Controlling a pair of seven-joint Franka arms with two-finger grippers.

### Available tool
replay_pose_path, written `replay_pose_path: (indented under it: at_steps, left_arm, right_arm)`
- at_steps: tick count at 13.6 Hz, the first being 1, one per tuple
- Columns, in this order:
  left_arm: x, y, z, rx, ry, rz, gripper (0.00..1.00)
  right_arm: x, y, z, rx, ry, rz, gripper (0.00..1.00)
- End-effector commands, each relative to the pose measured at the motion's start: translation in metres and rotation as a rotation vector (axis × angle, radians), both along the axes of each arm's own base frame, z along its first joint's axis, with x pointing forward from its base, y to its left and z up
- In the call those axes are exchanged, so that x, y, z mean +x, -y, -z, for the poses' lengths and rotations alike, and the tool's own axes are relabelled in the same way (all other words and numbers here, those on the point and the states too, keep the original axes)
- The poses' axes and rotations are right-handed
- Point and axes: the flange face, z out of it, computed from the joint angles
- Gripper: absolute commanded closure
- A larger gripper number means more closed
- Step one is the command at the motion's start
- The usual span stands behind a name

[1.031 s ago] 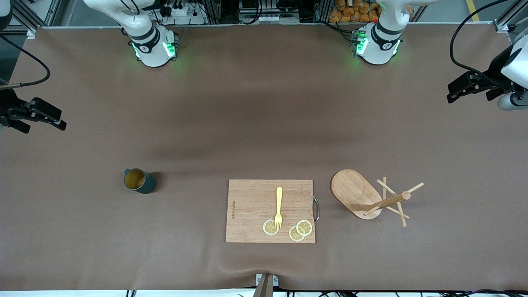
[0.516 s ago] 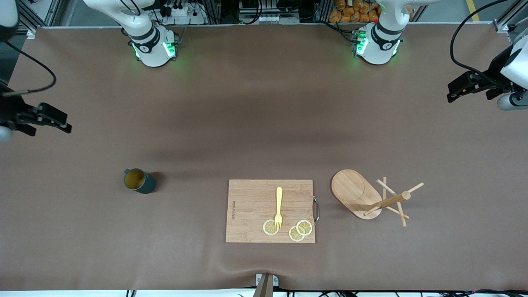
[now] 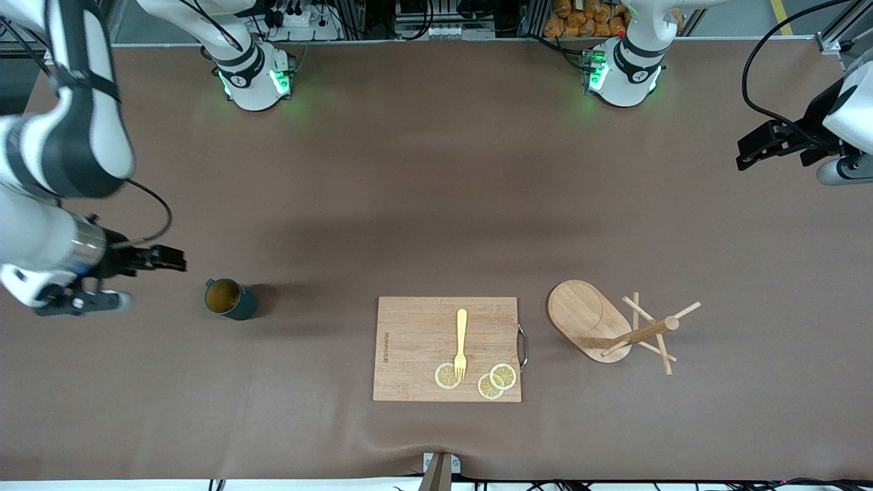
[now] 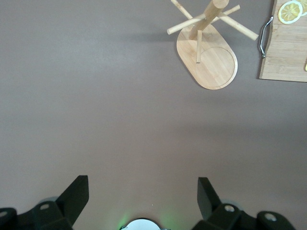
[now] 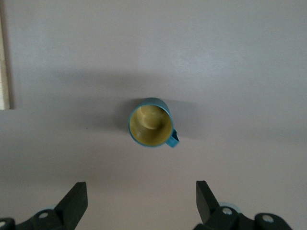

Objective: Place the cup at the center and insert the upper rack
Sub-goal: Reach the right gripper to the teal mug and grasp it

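My right gripper needs to set the cup at the center, so next it should grip the dark teal cup by its rim [image 3: 235,307] [image 5: 133,115] opposite the handle.
The dark teal cup [image 3: 231,299] stands upright on the table toward the right arm's end, its yellowish inside showing; it also shows in the right wrist view [image 5: 151,123]. The wooden upper rack [image 3: 614,325] stands toward the left arm's end, beside the cutting board, its pegs angled outward; it shows in the left wrist view [image 4: 207,45] too. My right gripper [image 3: 170,259] is open and empty, over the table beside the cup. My left gripper [image 3: 747,151] is open and empty, high over the table's end, well apart from the rack.
A rectangular wooden cutting board [image 3: 416,341] with a metal handle lies between cup and rack. On it are a yellow fork [image 3: 461,343] and three lemon slices [image 3: 496,382]. The arm bases [image 3: 254,78] stand along the table's farther edge.
My right arm has swung in from the table's end toward the cup, its gripper now close beside it. The left gripper has barely moved. Cup and rack have not moved.
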Motion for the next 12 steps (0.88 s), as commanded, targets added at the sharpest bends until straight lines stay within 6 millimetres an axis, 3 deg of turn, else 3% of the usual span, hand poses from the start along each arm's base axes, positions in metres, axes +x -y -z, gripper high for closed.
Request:
replay_pose_path:
  at_steps: [1,4,10,12]
  left_arm:
    - [-0.002,-0.001,-0.002,0.000,-0.004,0.014,0.00]
    - [-0.002,-0.001,0.001,0.000,-0.010,0.012,0.00]
    - [-0.002,-0.003,0.004,0.001,-0.018,0.011,0.00]
    - [-0.002,-0.003,0.005,0.001,-0.020,0.011,0.00]
  right_arm:
    - [0.017,-0.018,0.035,0.035,0.001,0.013,0.01]
    - [0.027,-0.033,0.077,0.061,-0.002,0.010,0.06]
    - [0.024,-0.026,0.157,0.044,-0.052,0.036,0.13]
    - [0.020,-0.022,0.175,0.061,-0.074,0.059,0.13]
